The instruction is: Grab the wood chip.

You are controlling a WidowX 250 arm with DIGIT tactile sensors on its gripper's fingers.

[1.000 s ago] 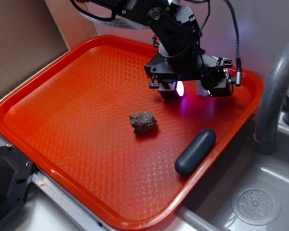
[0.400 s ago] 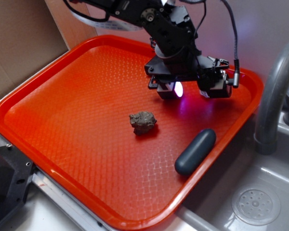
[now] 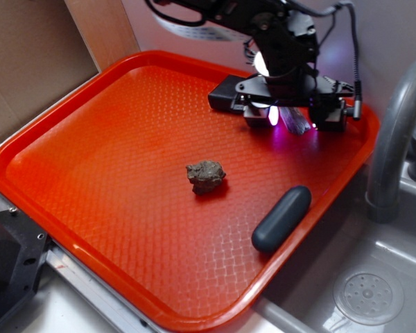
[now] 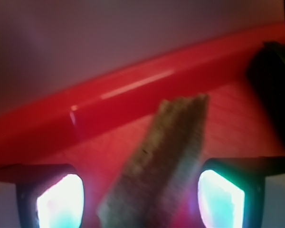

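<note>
The wood chip is longer than the gap between my fingers, so my gripper needs to grip it by its long sides next, across its narrow width (image 4: 151,192).
The wood chip (image 4: 166,152) is a pale, rough, elongated sliver lying on the red tray (image 3: 90,180) near its far right rim. In the wrist view it runs diagonally between the two glowing pads (image 4: 61,202), with a gap on each side. The exterior view shows only a small purple-lit piece of the wood chip (image 3: 297,122) under the black gripper (image 3: 291,114). The gripper (image 4: 141,190) is open and straddles the chip, low over the tray.
A lumpy grey-brown rock (image 3: 206,175) sits mid-tray. A smooth dark grey capsule (image 3: 281,218) lies by the tray's right rim, out of the wrist view (image 4: 273,80). A grey faucet (image 3: 392,139) and sink (image 3: 367,295) are to the right, with cardboard (image 3: 35,55) at the back left.
The gripper has moved right and towards the tray's far rim. The wood chip, hidden before, now shows between the fingers. The rock and capsule have not moved.
</note>
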